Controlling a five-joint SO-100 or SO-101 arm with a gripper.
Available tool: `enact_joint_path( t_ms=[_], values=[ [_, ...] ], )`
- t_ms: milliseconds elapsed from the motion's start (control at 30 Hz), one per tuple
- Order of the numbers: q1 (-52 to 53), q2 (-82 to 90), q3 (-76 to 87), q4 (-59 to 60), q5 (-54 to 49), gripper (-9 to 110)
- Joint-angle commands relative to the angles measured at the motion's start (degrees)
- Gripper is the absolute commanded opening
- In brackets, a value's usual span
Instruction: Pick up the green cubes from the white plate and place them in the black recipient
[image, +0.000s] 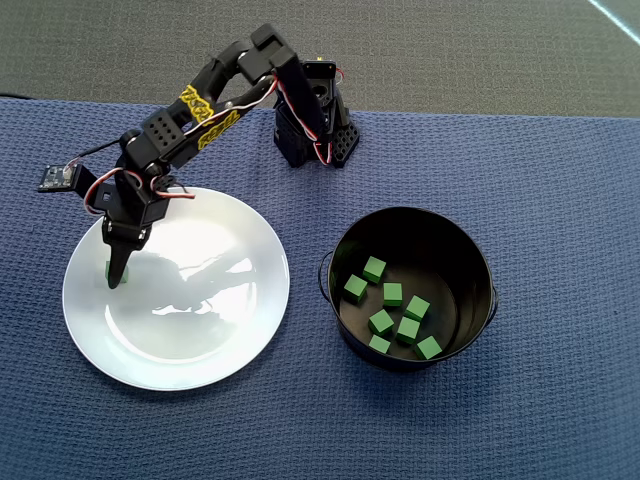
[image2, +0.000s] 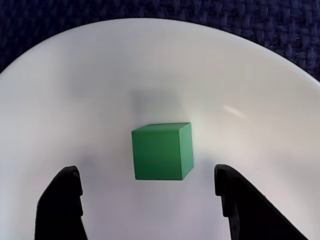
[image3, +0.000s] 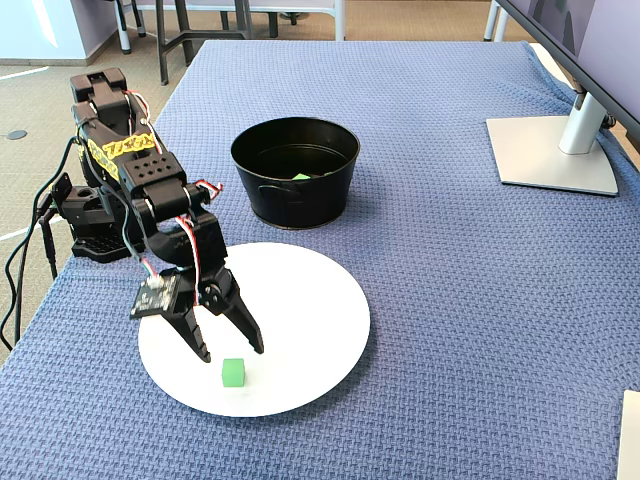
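Note:
The green cube on the white plate needs to go into the black pot, so my gripper should next grab the cube by its opposite sides.
One green cube (image2: 161, 151) lies on the white plate (image2: 150, 65), near its left edge in the overhead view (image: 108, 268) and near its front in the fixed view (image3: 233, 372). My gripper (image2: 146, 172) is open and empty, with its two black fingers (image2: 62, 205) spread to either side of the cube and not touching it. It hovers just over the cube in the overhead view (image: 120, 268) and the fixed view (image3: 231, 351). The black pot (image: 455, 255) stands to the right of the plate (image: 200, 320) and holds several green cubes (image: 392, 294).
The arm's base (image: 315, 125) stands at the back of the blue mat. In the fixed view the pot (image3: 295, 170) is beyond the plate (image3: 300, 320), and a monitor stand (image3: 555, 150) sits at the far right.

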Motion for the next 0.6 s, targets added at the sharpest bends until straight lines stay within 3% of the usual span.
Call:
enact_joint_path(
  t_ms=[0,233,567],
  values=[
    [-0.35,-1.85,-6.24,1.76,3.16,26],
    [-1.05,-12.48,-22.94,12.83,5.89,26],
    [-2.2,-17.4,-30.15,15.73,6.77,24]
  ],
)
